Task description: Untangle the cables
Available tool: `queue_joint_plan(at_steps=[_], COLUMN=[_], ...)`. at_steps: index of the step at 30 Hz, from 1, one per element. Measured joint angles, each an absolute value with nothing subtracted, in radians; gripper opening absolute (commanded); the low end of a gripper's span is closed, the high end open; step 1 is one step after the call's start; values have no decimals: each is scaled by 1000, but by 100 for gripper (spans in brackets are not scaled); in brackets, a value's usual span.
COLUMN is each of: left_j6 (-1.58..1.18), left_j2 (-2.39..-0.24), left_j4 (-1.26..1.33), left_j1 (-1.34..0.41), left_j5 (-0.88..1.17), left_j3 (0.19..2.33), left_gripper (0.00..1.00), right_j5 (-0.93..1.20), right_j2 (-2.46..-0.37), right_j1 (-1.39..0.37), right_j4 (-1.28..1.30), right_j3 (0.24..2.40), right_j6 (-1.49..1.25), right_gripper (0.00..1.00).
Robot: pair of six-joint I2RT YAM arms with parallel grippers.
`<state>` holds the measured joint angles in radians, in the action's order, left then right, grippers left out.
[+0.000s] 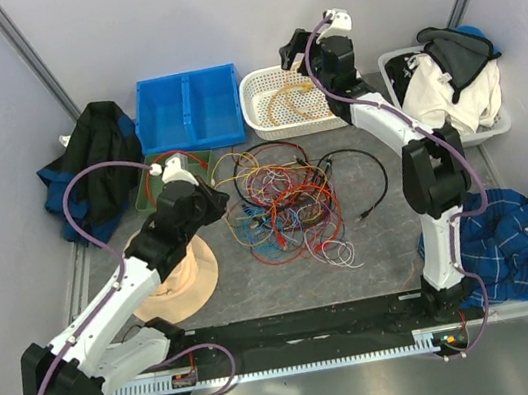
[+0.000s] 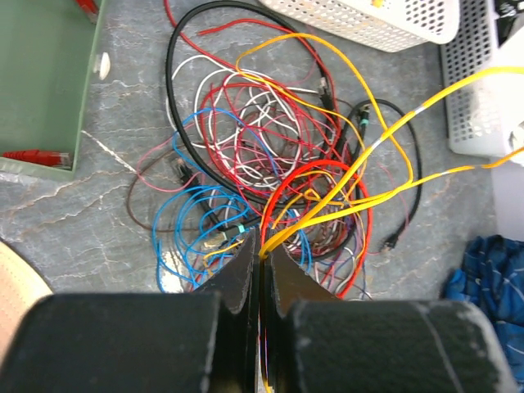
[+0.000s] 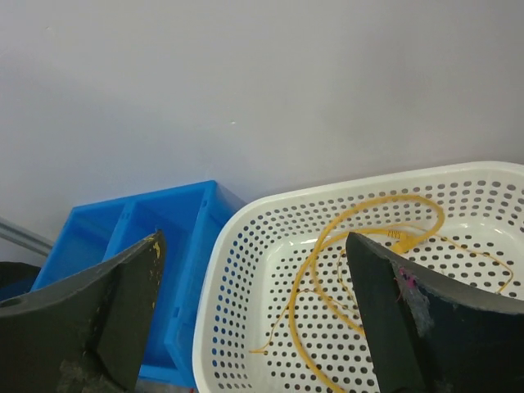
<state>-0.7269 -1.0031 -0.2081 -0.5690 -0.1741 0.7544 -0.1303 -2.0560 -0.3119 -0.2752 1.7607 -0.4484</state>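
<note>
My right gripper next needs to grab the yellow cable by the stretch (image 1: 244, 158) held up beside my left gripper, since it's clear of the other cables there.
A tangle of cables (image 1: 280, 200) in red, blue, white, black and yellow lies on the grey table; the left wrist view shows it too (image 2: 262, 155). My left gripper (image 1: 217, 201) sits at the tangle's left edge. In its wrist view it (image 2: 262, 255) is shut on a yellow cable (image 2: 385, 131) that rises out of the tangle toward the right. My right gripper (image 1: 293, 48) is open and empty above the white basket (image 1: 259, 107). Its wrist view (image 3: 254, 239) shows a coiled yellow cable (image 3: 360, 237) lying in that basket (image 3: 237, 270).
A blue two-part bin (image 1: 188, 109) stands left of the basket. A green tray (image 1: 153, 183) and a tan hat (image 1: 181, 277) lie by the left arm. Dark clothes (image 1: 92, 170) lie far left. A clothes-filled basket (image 1: 448, 85) and a blue plaid cloth (image 1: 509, 238) lie right.
</note>
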Motion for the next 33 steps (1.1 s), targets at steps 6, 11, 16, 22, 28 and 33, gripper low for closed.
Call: queue_joint_plan(at_steps=[6,11,16,22,28,33], left_j6=[-717,-693,-659,-620,-611,-611], left_j2=[-1021,-1011,-987,-986,-991,-996], left_j4=[-212,-212,-211,-208,-209,-208], left_j1=[-569,-569,-569,-569,-569,-569], left_j5=[-178,-177,-150,-59,35,83], left_j3=[781,817,838,844,850,860], left_gripper=[2,2,2,2,2,2], right_j5=[-142,-109,53,173,189,182], right_j2=[-1903,-1545,-1216,-1155,-1155,-1172], right_j1=[-327,-411,-520,-629,-728,-744], right_j4=[-277,-316,-481,-469,-321,-261], right_j3=[1598,1306,1001,865,889,918], right_j6=[-466,-508,-595,-593,-468,-396], right_gripper=[98,98,98,97,90,57])
